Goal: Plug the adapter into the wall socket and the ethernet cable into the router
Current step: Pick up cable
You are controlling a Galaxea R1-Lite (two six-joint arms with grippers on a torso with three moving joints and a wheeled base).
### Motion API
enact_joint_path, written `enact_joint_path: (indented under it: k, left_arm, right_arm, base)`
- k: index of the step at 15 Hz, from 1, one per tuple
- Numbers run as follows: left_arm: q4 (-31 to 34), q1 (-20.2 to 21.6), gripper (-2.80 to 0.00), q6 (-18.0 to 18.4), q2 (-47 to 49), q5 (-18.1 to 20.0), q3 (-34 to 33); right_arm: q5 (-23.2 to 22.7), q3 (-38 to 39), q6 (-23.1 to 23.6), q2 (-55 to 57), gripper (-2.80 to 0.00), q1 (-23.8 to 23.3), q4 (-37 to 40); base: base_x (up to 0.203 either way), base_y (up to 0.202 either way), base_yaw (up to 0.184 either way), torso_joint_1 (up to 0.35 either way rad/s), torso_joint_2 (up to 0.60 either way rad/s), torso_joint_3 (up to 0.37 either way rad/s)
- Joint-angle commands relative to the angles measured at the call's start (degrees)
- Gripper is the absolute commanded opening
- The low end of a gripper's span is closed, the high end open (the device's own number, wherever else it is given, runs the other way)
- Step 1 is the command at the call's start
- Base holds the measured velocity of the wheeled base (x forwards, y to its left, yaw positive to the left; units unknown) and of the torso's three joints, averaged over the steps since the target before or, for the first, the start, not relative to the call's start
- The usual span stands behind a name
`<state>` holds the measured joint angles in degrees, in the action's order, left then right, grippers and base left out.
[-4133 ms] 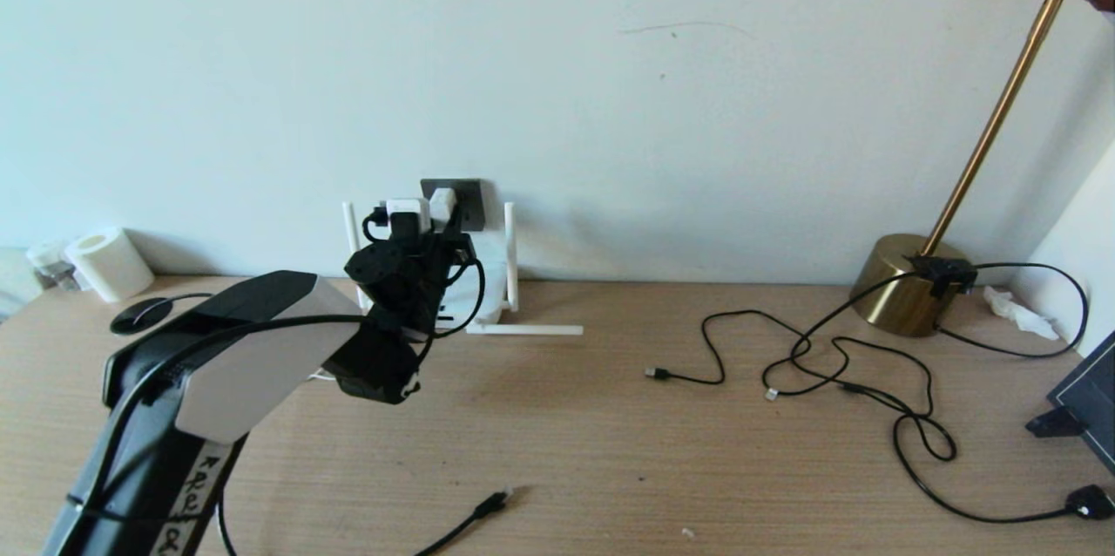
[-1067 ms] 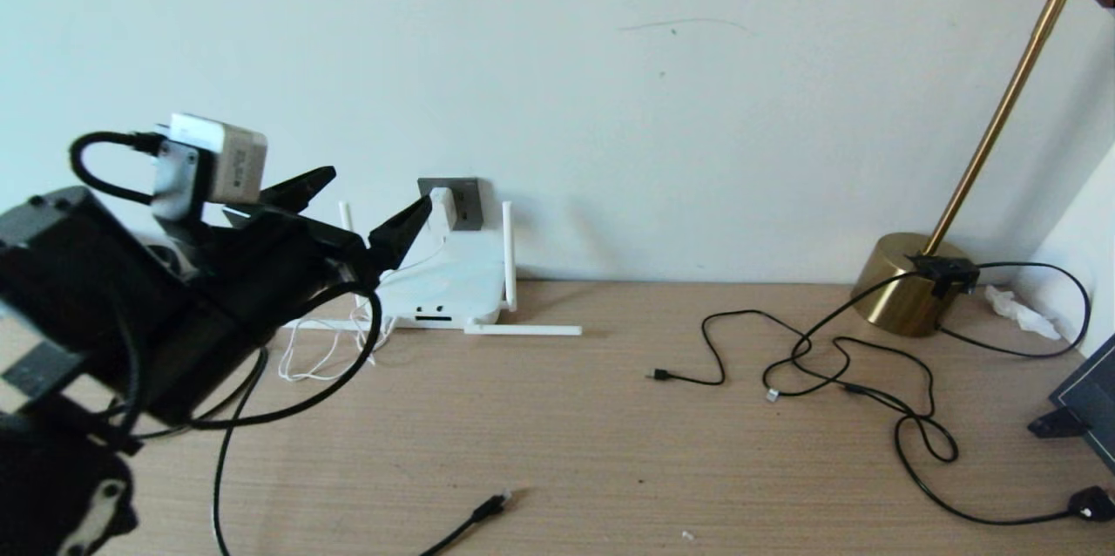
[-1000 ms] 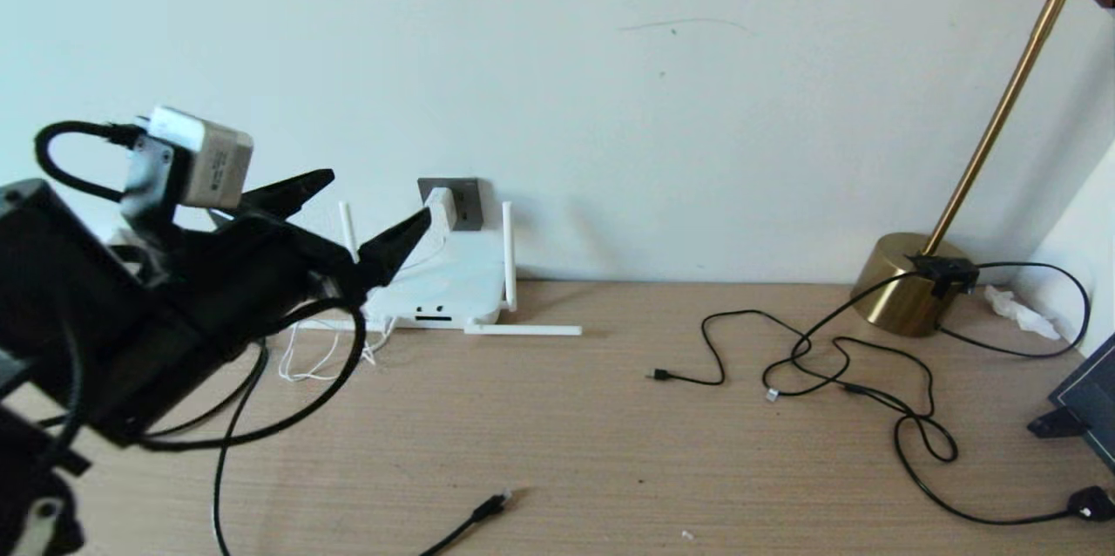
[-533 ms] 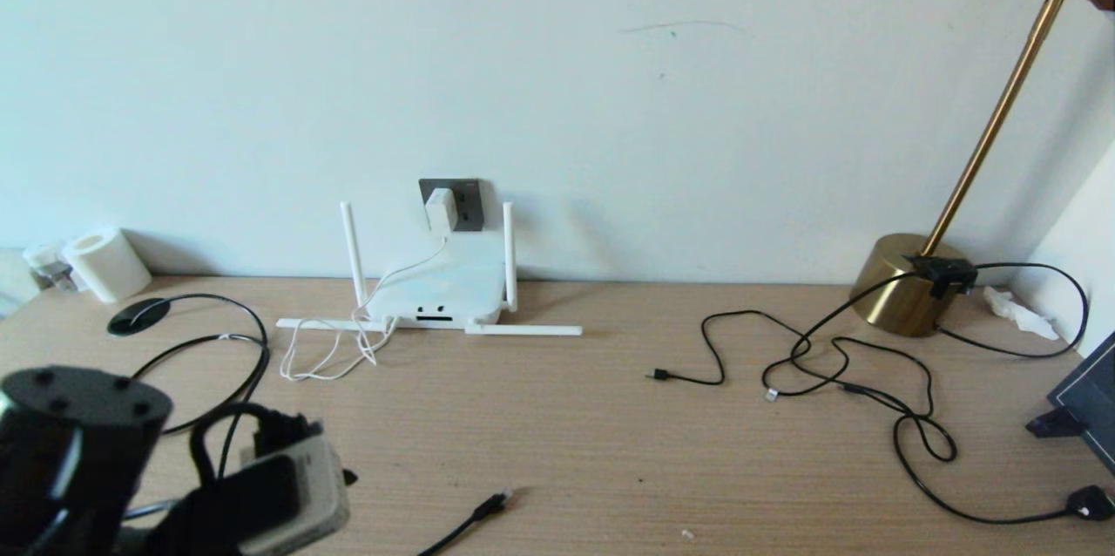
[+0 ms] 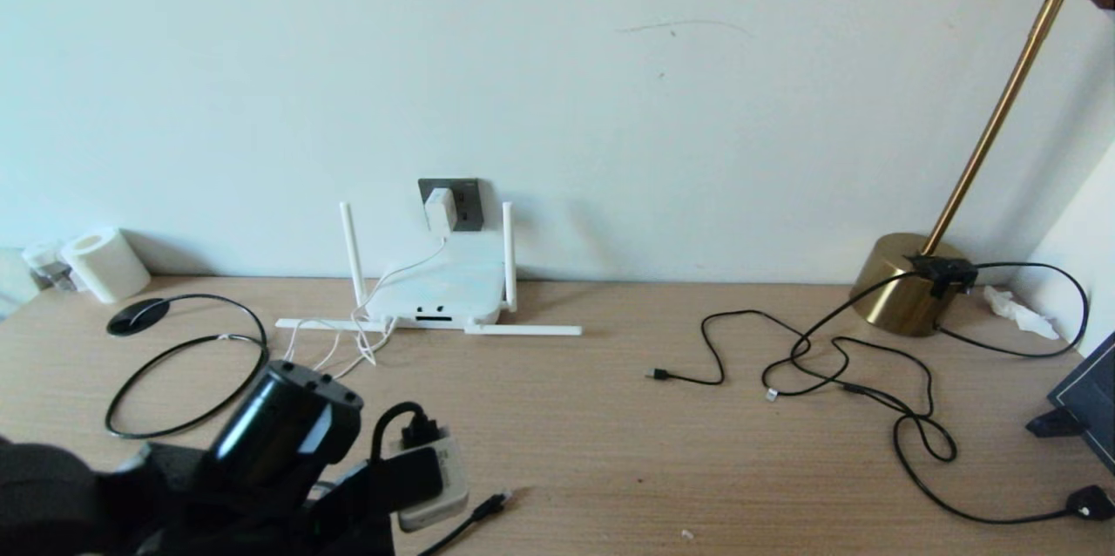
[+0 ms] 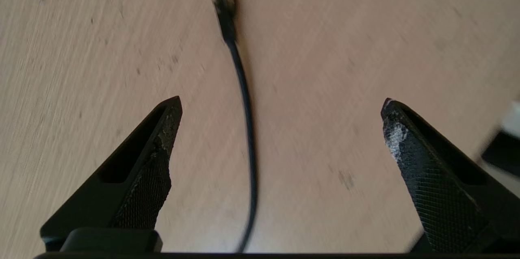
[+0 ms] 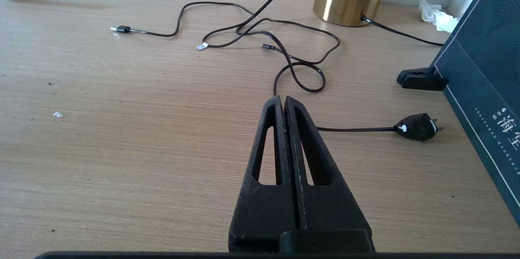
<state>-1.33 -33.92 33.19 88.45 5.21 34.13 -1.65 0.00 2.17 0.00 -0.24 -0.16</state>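
I should next grab the ethernet cable with my left gripper by its cord just behind the boot. That leaves the ethernet cable's plug free for the router.
The white adapter sits in the dark grey wall socket, and its thin white cord drops to the router below. The router lies flat against the wall with its white antennas spread out. The ethernet cable lies near the table's front edge, with its plug pointing away from me. My left arm is low at the front left. Its gripper stands open just above the cable, one finger on each side, behind the plug. My right gripper is shut and empty over the right of the table.
Thin black cords with small USB plugs tangle at mid-right, near a brass lamp base. A black power plug and a dark blue box are at the far right. A paper roll and a black disc with a looped cord are at the back left.
My left gripper let go of the adapter at the socket, drew back open, then swung down to the front left over the ethernet cable. The adapter stays in the socket.
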Motion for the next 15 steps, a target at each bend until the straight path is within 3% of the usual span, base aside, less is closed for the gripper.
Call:
enact_joint_path:
  k: [1,15]
  left_arm:
    - [-0.04,-0.26,0.00,-0.03,5.09,-0.05,1.50]
    - [-4.65,-0.13,0.00,-0.15,14.08,-1.43,2.37]
  right_arm:
    - [-0.02,0.00,0.03,0.09,-2.80,-0.02,-0.02]
    - [-0.02,0.00,0.03,0.09,-2.80,-0.02,-0.02]
  base:
    - [0.000,0.000,0.000,0.000,0.00,0.000]
    - [0.000,0.000,0.000,0.000,0.00,0.000]
